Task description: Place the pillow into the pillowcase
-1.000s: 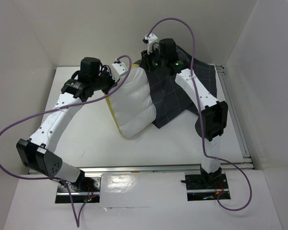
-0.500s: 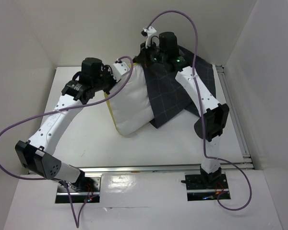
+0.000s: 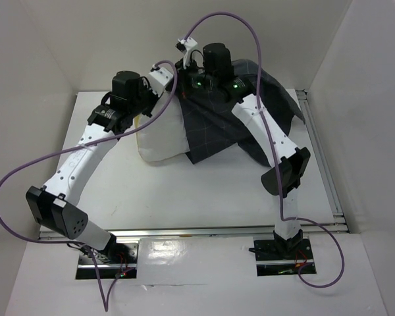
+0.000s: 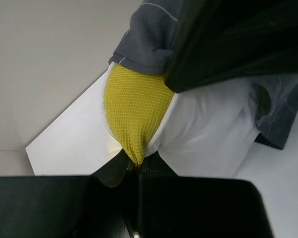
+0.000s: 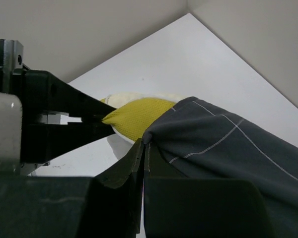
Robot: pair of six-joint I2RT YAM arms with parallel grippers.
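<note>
My left gripper must keep the yellow corner: the edge of the pillowcase stops before its tip, so it would fall outside if released now. I should lower my left gripper about 12 cm and move it about 4 cm to the left first, then let go of the corner.
The white pillow [image 3: 159,137] lies at the back middle of the table, its right part under the dark grid-patterned pillowcase [image 3: 214,128]. My left gripper [image 3: 147,110] is shut on the pillow's yellow corner [image 4: 134,106], pinched at its tip. My right gripper [image 3: 182,92] is shut on the pillowcase's edge [image 5: 156,131], right beside that yellow corner [image 5: 134,116], holding the cloth up over the pillow [image 4: 208,134]. The pillowcase [image 4: 149,34] drapes over the pillow's far end. The left gripper's fingers [image 5: 79,116] show in the right wrist view.
White walls close in the table at the back and sides. A metal rail [image 3: 322,164] runs along the table's right edge. Purple cables [image 3: 26,171] loop over both arms. Bare white table [image 3: 184,191] lies in front of the pillow.
My left gripper moved back, and my right gripper moved left. The pillowcase has been drawn further left over the pillow, so less white pillow shows, and the pillow has shifted toward the back.
</note>
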